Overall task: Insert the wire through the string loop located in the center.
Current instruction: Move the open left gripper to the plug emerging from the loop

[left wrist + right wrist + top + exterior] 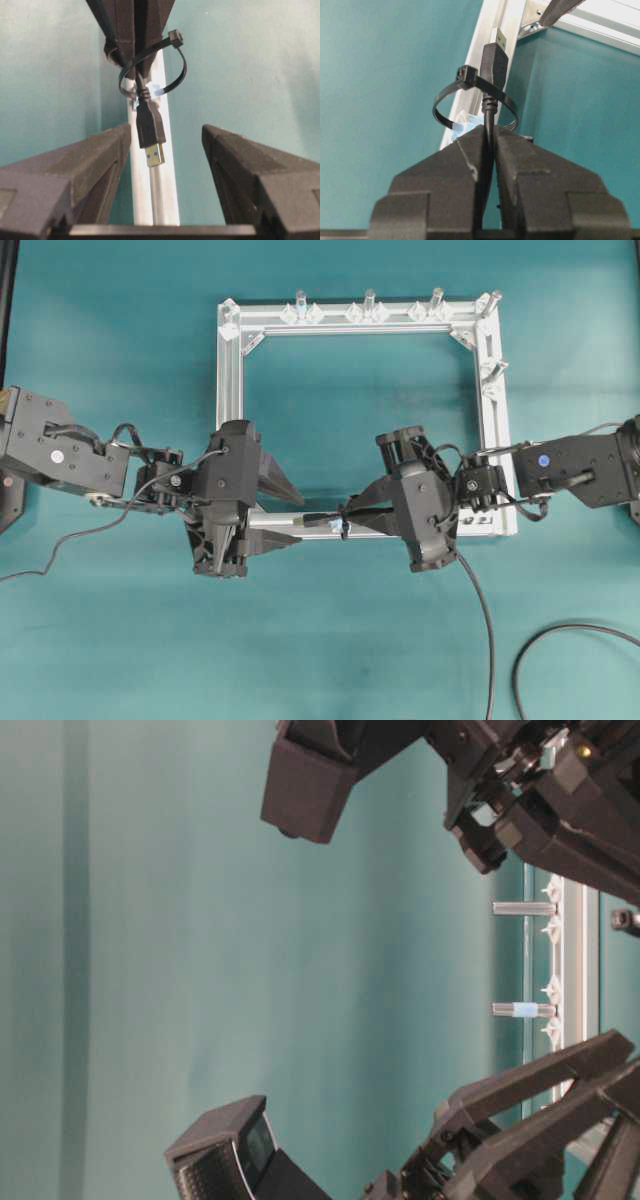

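The cable tie loop (345, 523) and my right gripper crowd the wire behind, so my left gripper should next grab the wire by its black plug (316, 518), which pokes out.
The wire (478, 610) runs from the table up into my right gripper (352, 516), which is shut on it just behind the plug (494, 59). In the right wrist view the black cable tie (446, 96) circles the plug's body, above a pale blue bit on the frame bar. In the left wrist view the plug (150, 131) pokes out of the cable tie (172, 60) with its gold tip toward me. It hangs above the silver bar (156, 195). My left gripper (166, 130) is open, one finger on each side of the plug and touching nothing.
The square aluminium frame (229, 390) lies on the teal table, with upright pegs (369, 302) along its far bar. More of the wire curls on the table at the lower right (560, 635). A thin grey cable (60, 545) trails from the left arm.
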You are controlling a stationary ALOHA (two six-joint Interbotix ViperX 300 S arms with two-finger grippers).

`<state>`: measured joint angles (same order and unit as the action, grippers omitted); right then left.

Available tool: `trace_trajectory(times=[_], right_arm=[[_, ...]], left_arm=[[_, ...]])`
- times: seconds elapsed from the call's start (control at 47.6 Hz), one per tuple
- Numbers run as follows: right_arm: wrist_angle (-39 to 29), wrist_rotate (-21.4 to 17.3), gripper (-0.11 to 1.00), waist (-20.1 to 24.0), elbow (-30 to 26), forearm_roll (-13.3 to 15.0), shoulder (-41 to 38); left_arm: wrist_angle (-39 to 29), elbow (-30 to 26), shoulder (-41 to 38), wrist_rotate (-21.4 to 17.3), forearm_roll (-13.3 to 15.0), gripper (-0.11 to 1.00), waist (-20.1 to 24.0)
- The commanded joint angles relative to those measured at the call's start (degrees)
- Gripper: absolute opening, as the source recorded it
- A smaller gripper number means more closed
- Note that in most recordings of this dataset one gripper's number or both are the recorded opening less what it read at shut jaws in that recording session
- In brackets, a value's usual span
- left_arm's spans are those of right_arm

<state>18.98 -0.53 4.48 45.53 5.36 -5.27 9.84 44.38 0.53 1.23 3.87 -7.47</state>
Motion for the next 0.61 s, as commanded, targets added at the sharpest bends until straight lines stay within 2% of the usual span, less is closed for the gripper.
trace_trajectory(times=[0.0,0.588], right_arm=[[0.5,0.1,0.07,-0.1,-0.6,0.1,0.8],[0.5,0.1,0.07,-0.1,-0.7,0.1,0.8]], left_arm=[[0.3,-1.1,0.4,0.4,0.0,0.69,-0.2],[0.7,-7.0,-10.2,0.5,0.0,0.69,-0.1]])
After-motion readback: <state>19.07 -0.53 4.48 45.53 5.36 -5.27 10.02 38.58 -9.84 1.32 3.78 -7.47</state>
